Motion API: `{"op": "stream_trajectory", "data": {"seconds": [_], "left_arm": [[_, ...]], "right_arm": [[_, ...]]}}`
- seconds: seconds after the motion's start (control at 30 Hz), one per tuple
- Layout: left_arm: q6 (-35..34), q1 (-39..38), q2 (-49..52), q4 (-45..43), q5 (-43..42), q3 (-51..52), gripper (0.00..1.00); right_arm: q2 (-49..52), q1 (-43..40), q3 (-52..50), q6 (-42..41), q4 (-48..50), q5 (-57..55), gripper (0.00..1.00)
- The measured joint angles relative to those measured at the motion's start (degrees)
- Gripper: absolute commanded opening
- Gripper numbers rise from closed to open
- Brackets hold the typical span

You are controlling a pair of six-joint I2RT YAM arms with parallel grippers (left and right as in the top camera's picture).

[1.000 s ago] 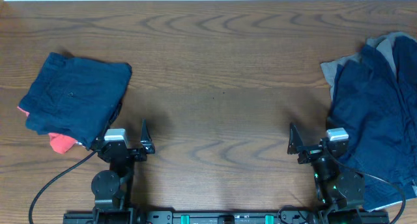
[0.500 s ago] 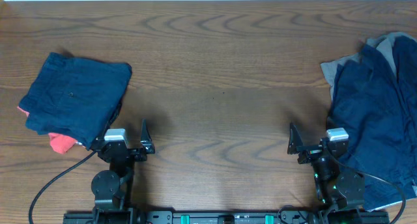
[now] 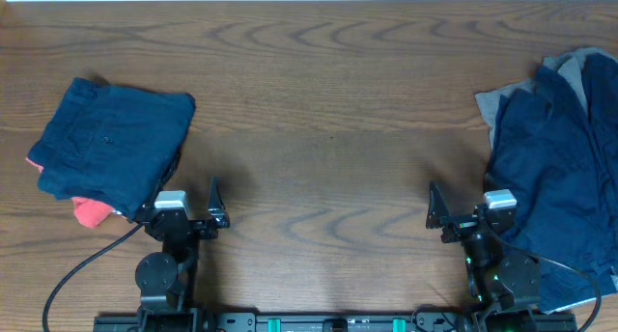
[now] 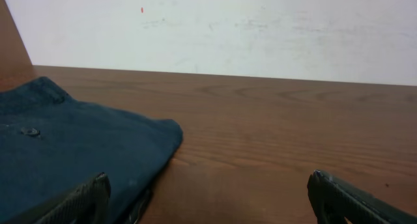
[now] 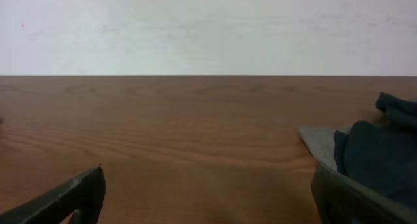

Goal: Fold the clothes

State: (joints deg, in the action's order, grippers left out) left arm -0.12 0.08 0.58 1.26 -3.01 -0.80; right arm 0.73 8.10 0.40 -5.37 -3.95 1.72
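I will next spread the loose navy garment for folding, my right gripper grabbing its upper layer and leaving the grey garment beneath.
A folded stack of dark navy shorts (image 3: 111,149) lies at the table's left, with a coral-red piece (image 3: 90,211) poking out beneath its near edge. At the right edge lies a loose pile of navy clothes (image 3: 555,187) with a grey garment (image 3: 494,105) under it. My left gripper (image 3: 182,205) rests open near the front edge, just right of the folded stack. My right gripper (image 3: 468,211) rests open beside the loose pile. The left wrist view shows the navy shorts (image 4: 78,146) ahead of the open left gripper (image 4: 210,201). In the right wrist view, navy cloth (image 5: 384,149) and grey fabric (image 5: 319,142) lie by the open right gripper (image 5: 208,201).
The brown wooden table (image 3: 328,129) stretches between the two heaps of clothes. A white wall (image 5: 208,28) stands behind the far edge. Black cables (image 3: 72,274) trail from the arm bases at the front edge.
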Motion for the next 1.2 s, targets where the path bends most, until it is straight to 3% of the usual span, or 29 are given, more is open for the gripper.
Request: {"op": "stream_trajectory", "data": {"seconds": [0.57, 0.73, 1.0, 1.2], "left_arm": [[-0.07, 0.00, 0.00, 0.00, 0.00, 0.00, 0.98], [-2.82, 0.00, 0.68, 1.14, -0.98, -0.63, 0.98], [-4.39, -0.11, 10.80, 13.40, -5.44, -8.81, 0.98], [-4.59, -0.15, 25.20, 24.65, -6.10, -25.42, 0.98]], "right_arm": [[0.39, 0.00, 0.02, -4.55, -0.15, 0.20, 0.99], [4.04, 0.00, 2.73, -5.35, -4.57, -1.60, 0.99], [24.63, -0.66, 19.08, -5.77, -11.69, -7.85, 0.99], [46.77, -5.77, 32.81, -5.77, -19.98, -9.22, 0.99]]}}
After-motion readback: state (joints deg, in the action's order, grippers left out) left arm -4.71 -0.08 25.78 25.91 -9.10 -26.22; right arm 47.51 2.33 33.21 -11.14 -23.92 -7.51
